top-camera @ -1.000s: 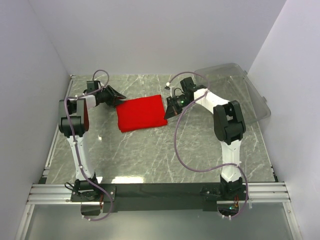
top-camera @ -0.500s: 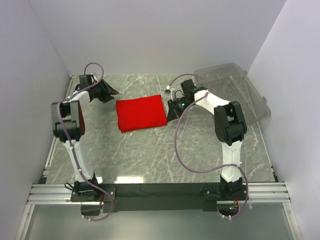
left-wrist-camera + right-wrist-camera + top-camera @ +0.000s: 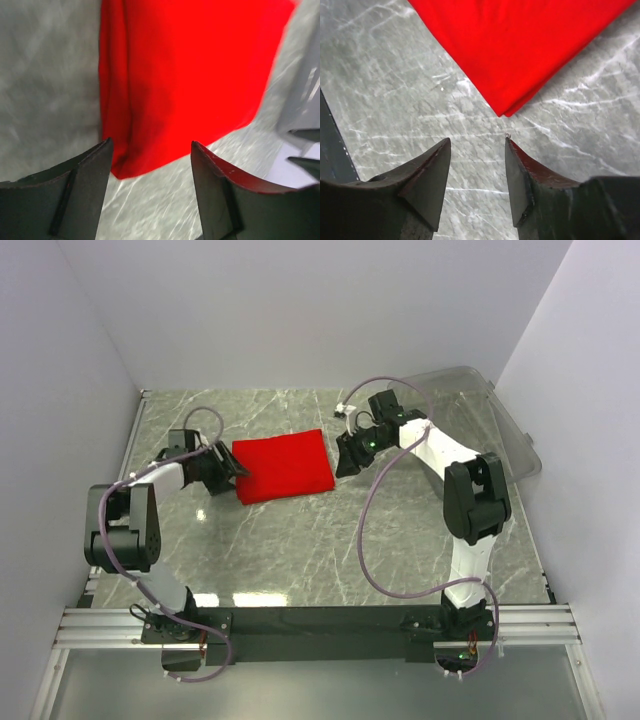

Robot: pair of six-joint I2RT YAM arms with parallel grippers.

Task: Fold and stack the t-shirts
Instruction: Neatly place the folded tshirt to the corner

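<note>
My left gripper will next grab the red t-shirt by its near corner to slide the shirt aside, still folded for stacking.
One red t-shirt (image 3: pixel 283 466) lies folded into a flat rectangle on the marble table, left of centre. My left gripper (image 3: pixel 232 472) sits at its left near corner, open, holding nothing; in the left wrist view the t-shirt (image 3: pixel 190 75) fills the top and its corner reaches between the left gripper's fingertips (image 3: pixel 151 143). My right gripper (image 3: pixel 343 462) hangs just off the shirt's right edge, open and holding nothing. The right wrist view shows the shirt's corner (image 3: pixel 520 45) a little beyond the right gripper (image 3: pixel 478 140), apart from it.
A clear plastic bin (image 3: pixel 478 418) lies at the back right of the marble table (image 3: pixel 330 550), behind the right arm. White walls close in both sides and the back. A black rail (image 3: pixel 320 620) runs along the near edge.
The left arm swung from the back left down to the shirt's left near corner while opening wider. The right gripper opened and drew back slightly off the shirt's right edge. The shirt has not moved.
</note>
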